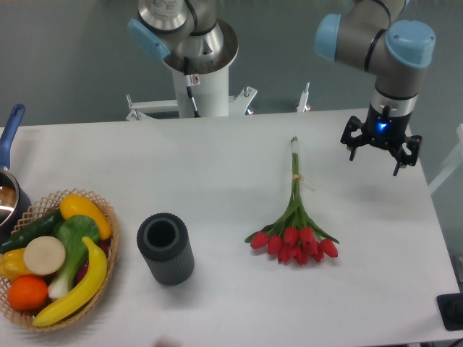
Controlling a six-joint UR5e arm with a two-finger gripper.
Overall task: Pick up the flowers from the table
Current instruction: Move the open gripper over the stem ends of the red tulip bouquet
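Note:
Next, my gripper will grab the green stems, to pick up the flowers (294,230) with their red heads left free.
The flowers (294,230), a bunch of red tulips on long green stems, lie flat on the white table (217,166). Their red heads point toward the front edge and the pale stem ends point toward the back. My gripper (381,154) hangs above the table's right side, well to the right of the stems and apart from them. Its black fingers (352,150) are spread, open, with nothing between them.
A dark ribbed cylindrical vase (166,248) stands left of the flowers. A wicker basket (108,217) of fruit and vegetables sits at the front left. A pot with a blue handle (9,134) is at the left edge. The robot base (199,72) stands behind the table.

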